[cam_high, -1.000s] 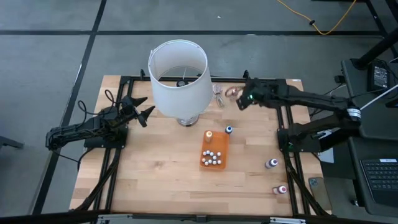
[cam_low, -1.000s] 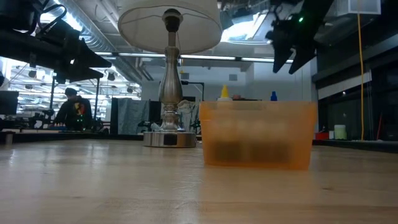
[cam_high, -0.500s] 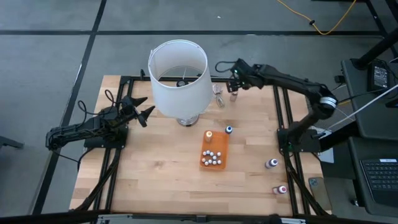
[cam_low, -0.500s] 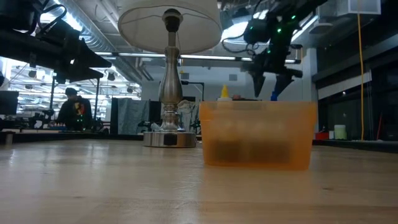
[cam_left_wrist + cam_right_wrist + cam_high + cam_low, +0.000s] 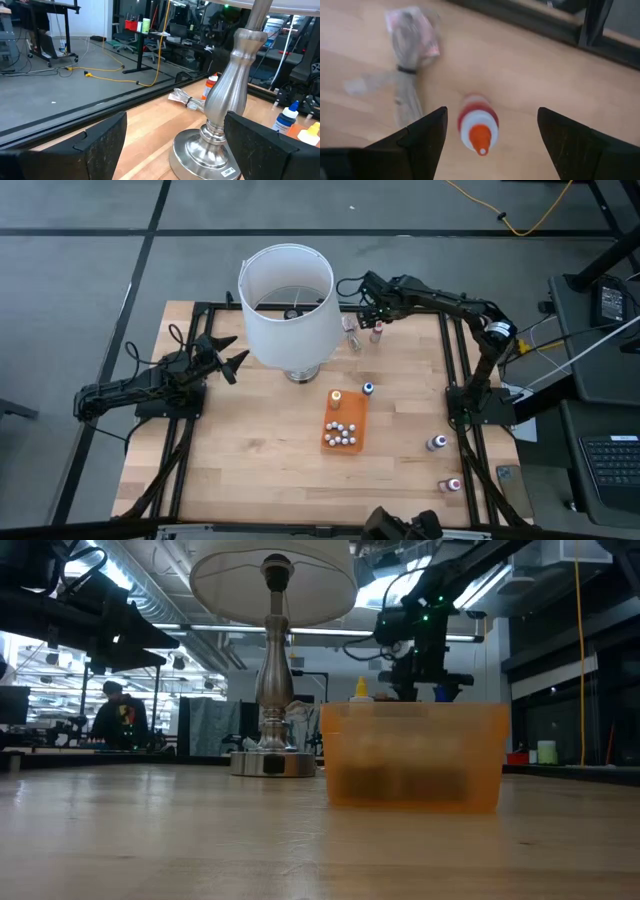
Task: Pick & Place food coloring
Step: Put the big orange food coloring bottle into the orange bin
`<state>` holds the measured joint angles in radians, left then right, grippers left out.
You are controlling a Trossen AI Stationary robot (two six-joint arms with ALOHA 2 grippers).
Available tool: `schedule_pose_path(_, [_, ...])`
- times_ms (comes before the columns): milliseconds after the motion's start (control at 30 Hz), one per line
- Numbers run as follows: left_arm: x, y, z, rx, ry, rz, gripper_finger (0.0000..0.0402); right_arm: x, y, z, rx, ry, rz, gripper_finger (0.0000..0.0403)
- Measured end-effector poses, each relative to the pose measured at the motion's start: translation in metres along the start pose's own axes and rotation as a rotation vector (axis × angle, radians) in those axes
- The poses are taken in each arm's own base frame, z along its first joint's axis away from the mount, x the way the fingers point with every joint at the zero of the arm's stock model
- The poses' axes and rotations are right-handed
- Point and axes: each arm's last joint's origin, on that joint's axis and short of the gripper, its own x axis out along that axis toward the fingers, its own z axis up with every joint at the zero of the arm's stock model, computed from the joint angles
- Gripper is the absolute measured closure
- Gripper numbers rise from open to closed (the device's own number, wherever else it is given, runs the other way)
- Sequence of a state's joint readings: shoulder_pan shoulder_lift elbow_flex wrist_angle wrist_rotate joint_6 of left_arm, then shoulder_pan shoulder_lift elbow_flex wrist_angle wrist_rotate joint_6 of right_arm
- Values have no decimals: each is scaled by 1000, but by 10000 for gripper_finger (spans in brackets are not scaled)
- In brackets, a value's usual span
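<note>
The red-banded food coloring bottle should go in the orange tray [image 5: 344,442], so my right gripper should next grab it by its end with the cap [image 5: 377,329].
A white food coloring bottle [image 5: 478,128] with a red band and orange tip stands upright on the wood near the table's far edge [image 5: 377,332]. My right gripper [image 5: 491,115] hovers over it [image 5: 372,315], pointing down and open, one finger on either side, touching nothing. An orange tray [image 5: 344,442] mid-table holds several tiny white-capped bottles [image 5: 340,432]. A yellow-capped bottle [image 5: 336,395] stands at the tray's far end and a blue one [image 5: 368,388] just beside it. A purple one [image 5: 436,443] and a pink-red one [image 5: 453,484] stand by the right edge. My left gripper [image 5: 228,356] waits open, left of the lamp.
A big white lampshade [image 5: 288,305] on a silver lamp base [image 5: 212,135] stands left of the right gripper. A bundled power cord [image 5: 407,55] lies close beside the red-banded bottle. Bare wood spans the table's near half [image 5: 260,470].
My right gripper has come down over the red-banded bottle, turning to point down. The bottle has stayed where it was.
</note>
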<state>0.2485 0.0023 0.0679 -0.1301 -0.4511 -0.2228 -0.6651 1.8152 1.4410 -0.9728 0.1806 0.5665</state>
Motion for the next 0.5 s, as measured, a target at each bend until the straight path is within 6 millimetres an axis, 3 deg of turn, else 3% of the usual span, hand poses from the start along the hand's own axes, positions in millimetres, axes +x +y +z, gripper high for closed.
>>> schedule_pose_path(300, [0,0,0,0,0,0,79,20,4,-2,-65,71,-17,95])
schedule_pose_path(500, [0,0,0,0,0,0,80,20,6,1,-82,43,-1,116])
